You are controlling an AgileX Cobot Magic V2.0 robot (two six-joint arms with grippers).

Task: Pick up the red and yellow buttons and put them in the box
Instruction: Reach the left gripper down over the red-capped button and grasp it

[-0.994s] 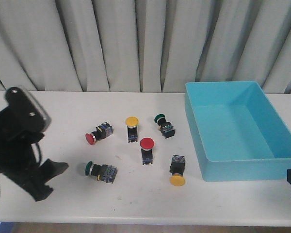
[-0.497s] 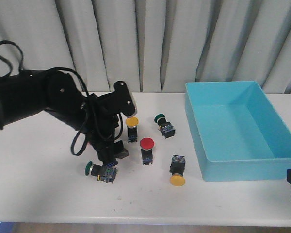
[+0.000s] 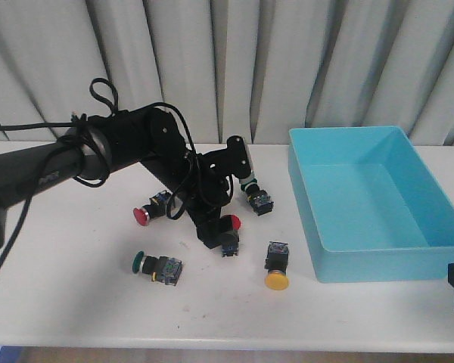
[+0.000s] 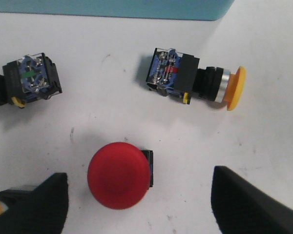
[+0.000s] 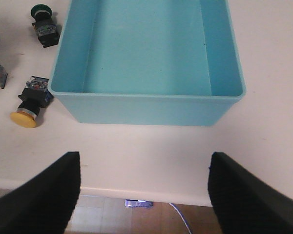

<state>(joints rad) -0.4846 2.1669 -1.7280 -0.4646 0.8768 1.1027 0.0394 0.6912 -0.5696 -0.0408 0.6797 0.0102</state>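
Observation:
My left gripper's fingers are above the red cap [image 3: 235, 222] of that button. My left gripper needs to go lower before it closes on the standing button [image 3: 229, 248].
A red button [image 4: 118, 175] stands cap-up on the white table, between the spread fingers of my left gripper [image 4: 136, 204], which is open and touches nothing. In the front view that gripper [image 3: 218, 227] hangs over this red button [image 3: 230, 222]. A second red button [image 3: 142, 217] lies to the left. A yellow button [image 3: 276, 278] lies on its side near the box [image 3: 371, 227], also seen as the yellow button [image 4: 195, 80] and the yellow button [image 5: 28, 103]. My right gripper [image 5: 146, 200] is open over the table's front edge, short of the turquoise box [image 5: 146, 109].
A green-capped button [image 3: 155, 265] lies at the front left. Another green-capped button [image 3: 257, 198] lies behind the left gripper, beside the box's left wall. The left arm's black cables [image 3: 106, 98] loop above the table. Grey curtains hang behind.
My left arm has swung from the table's left side to the middle and now sits over the standing red button, hiding the yellow button behind it. The right arm has not moved.

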